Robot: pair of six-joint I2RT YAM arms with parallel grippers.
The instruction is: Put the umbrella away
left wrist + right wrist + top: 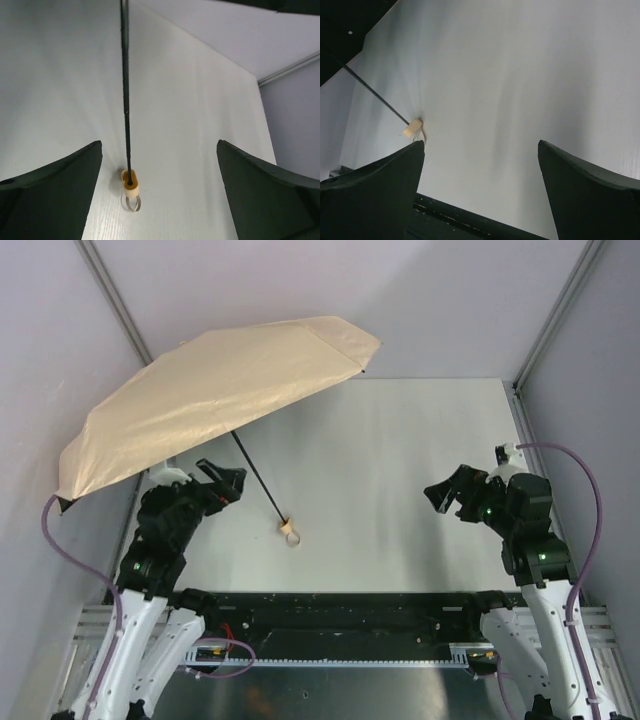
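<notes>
My left gripper will go to the umbrella (215, 390) and take hold of its thin black shaft (255, 475), so the canopy stays free to fold closed.
The umbrella (215, 390) stands open, its shiny tan canopy tilted over the table's left rear. Its thin black shaft (255, 475) slants down to the small tan handle (288, 530), which rests on the table with its loop strap. My left gripper (228, 483) is open just left of the shaft, under the canopy's edge. In the left wrist view the shaft (126, 90) and the handle (130, 181) lie ahead between the open fingers, untouched. My right gripper (445, 495) is open and empty at the right; its wrist view shows the handle (412, 128) far to the left.
The white table (400, 470) is boxed in by grey walls with aluminium posts (555, 315) at the rear corners. A black rail (330, 605) runs along the near edge between the arm bases. A purple cable (590, 490) loops off the right arm.
</notes>
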